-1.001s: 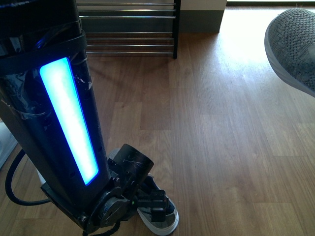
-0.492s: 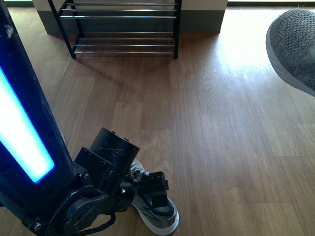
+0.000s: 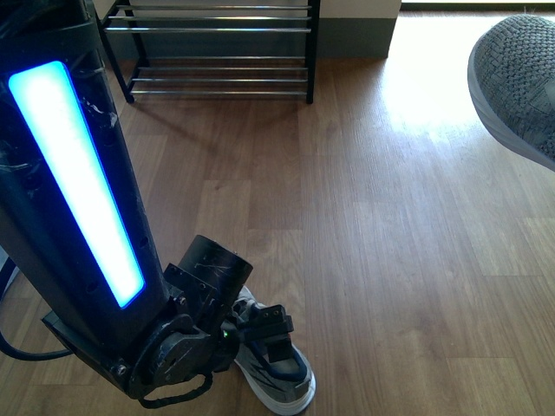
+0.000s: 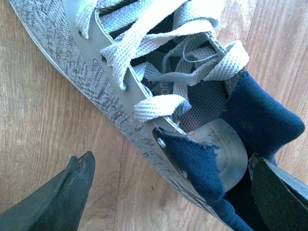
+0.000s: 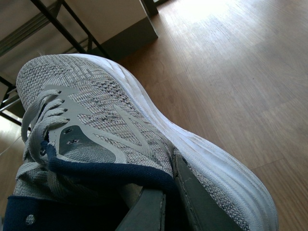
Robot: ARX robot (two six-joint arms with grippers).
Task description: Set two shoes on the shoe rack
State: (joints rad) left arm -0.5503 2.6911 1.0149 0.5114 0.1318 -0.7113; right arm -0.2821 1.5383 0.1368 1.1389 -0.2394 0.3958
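Observation:
My left gripper is to grab the shoe next by its navy collar, where a thin side stands up, because the shoe's laced body spreads wide across my fingers.
One grey knit shoe [image 3: 290, 390] with navy lining lies on the wood floor near the front edge. My left gripper [image 3: 276, 340] hangs open right over its collar. In the left wrist view the laced shoe [image 4: 120, 62] runs between the spread fingertips [image 4: 83, 169], one outside its side, the other by the navy heel. The other shoe [image 3: 519, 76] is held in the air at the right. My right gripper [image 5: 166, 195] is shut on its navy collar, one finger inside and one outside the shoe [image 5: 106, 106]. The shoe rack [image 3: 217, 30] stands at the far wall, its silver rods bare.
My left arm [image 3: 78, 199] with its glowing blue strip fills the left side and hides part of the rack. A black cable [image 3: 13, 347] loops at the lower left. Sunlight falls on the floor [image 3: 434, 61] at the far right. Bare wood floor lies between shoes and rack.
My left arm swung left and then partly back to the right, with its gripper staying open over the floor shoe. The held shoe at the right has barely moved.

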